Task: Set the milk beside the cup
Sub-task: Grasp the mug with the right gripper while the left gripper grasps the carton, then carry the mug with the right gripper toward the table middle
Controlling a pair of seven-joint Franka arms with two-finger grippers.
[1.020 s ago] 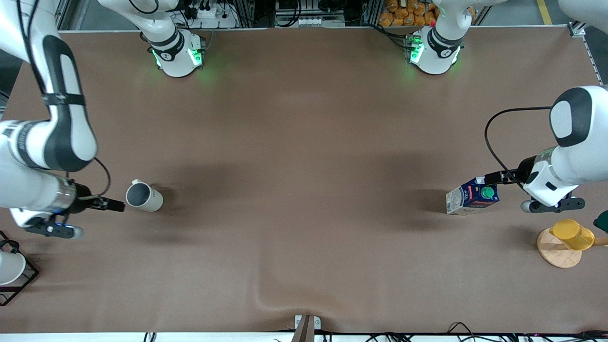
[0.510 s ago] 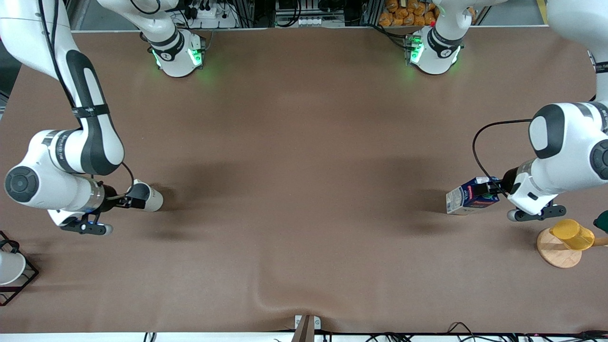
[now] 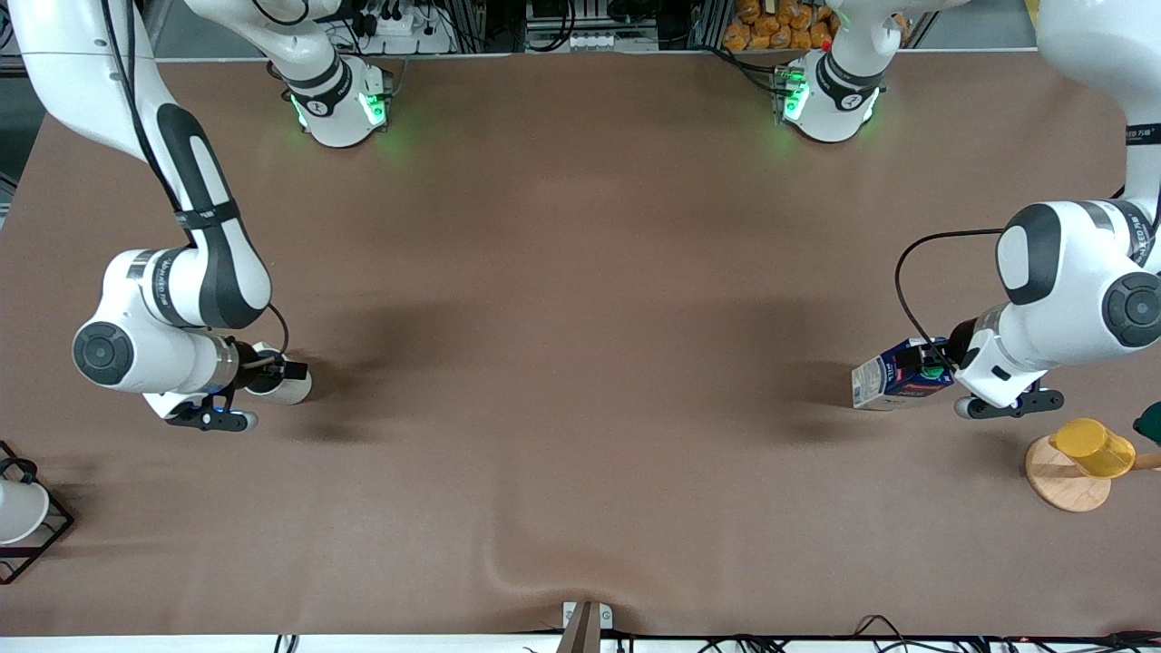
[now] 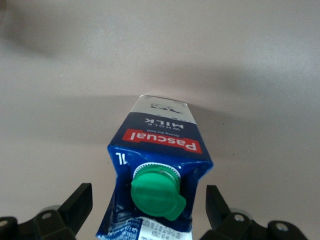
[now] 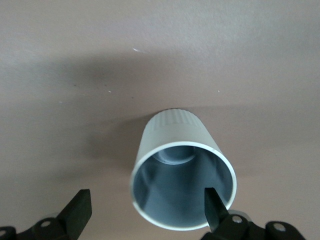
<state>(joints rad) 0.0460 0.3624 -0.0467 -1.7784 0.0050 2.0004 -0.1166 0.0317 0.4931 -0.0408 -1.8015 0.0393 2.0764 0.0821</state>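
Note:
Next, the left gripper grips the milk by its capped top end (image 3: pixel 928 368) to set it down beside the cup (image 3: pixel 296 390).
The milk (image 3: pixel 882 381), a dark blue carton with a green cap (image 4: pixel 156 192) and red label band, stands on the table at the left arm's end. My left gripper (image 3: pixel 929 366) is open over its top, and in the left wrist view (image 4: pixel 147 206) the fingers (image 4: pixel 75 207) stand clear on either side of the milk (image 4: pixel 160 150). The cup (image 3: pixel 296 390), an off-white mug, stands at the right arm's end. My right gripper (image 3: pixel 287 370) is open over it. In the right wrist view (image 5: pixel 146 209) one finger (image 5: pixel 215 207) is over the cup's (image 5: pixel 172 130) rim, the other outside it.
A yellow cup (image 3: pixel 1093 447) hangs on a wooden mug stand with a round base (image 3: pixel 1063 485) at the left arm's end, nearer the front camera than the milk. A white vessel in a black wire frame (image 3: pixel 20 512) stands at the right arm's end. The table cover has a wrinkle (image 3: pixel 508 571).
Both arms have swung in toward the table's middle. My right gripper has come from beside the cup to over it. My left gripper has come over the milk's top.

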